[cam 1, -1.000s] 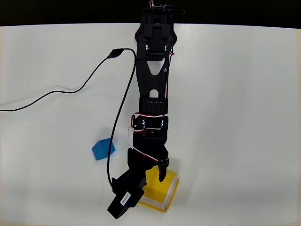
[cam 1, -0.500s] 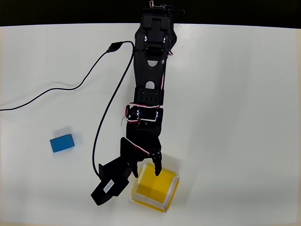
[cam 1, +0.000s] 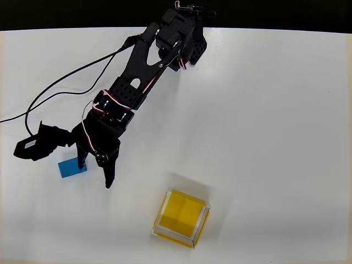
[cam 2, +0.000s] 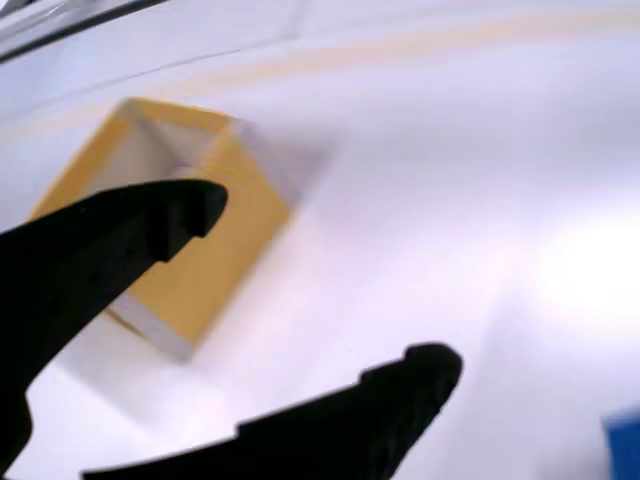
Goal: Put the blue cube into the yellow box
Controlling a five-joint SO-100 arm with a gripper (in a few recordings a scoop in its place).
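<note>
My gripper grabs the blue cube (cam 1: 70, 168) by its two opposite sides next, to put it into the yellow box (cam 1: 181, 218).
In the overhead view the blue cube (cam 1: 70, 168) lies flat on the white table at the left. My black gripper (cam 1: 96, 175) is open just right of it; one finger overlaps the cube's right edge and the other finger (cam 1: 108, 179) points down over bare table. The cube is not between the jaws. The yellow box (cam 1: 181, 218) stands at the lower middle, well right of the gripper, with nothing in it. In the wrist view the gripper (cam 2: 320, 285) is open with the yellow box (cam 2: 205, 265) behind the upper finger and a corner of the blue cube (cam 2: 625, 450) at the bottom right.
A black cable (cam 1: 55, 94) runs from the left edge across the table to the arm's base at the top. The small black cabled block (cam 1: 38, 144) on the wrist sticks out above the cube. White table spreads to the right of the arm.
The arm has swung from over the yellow box to the left, beside the blue cube. The cube sat nearer the middle of the table earlier and has shifted further left since.
</note>
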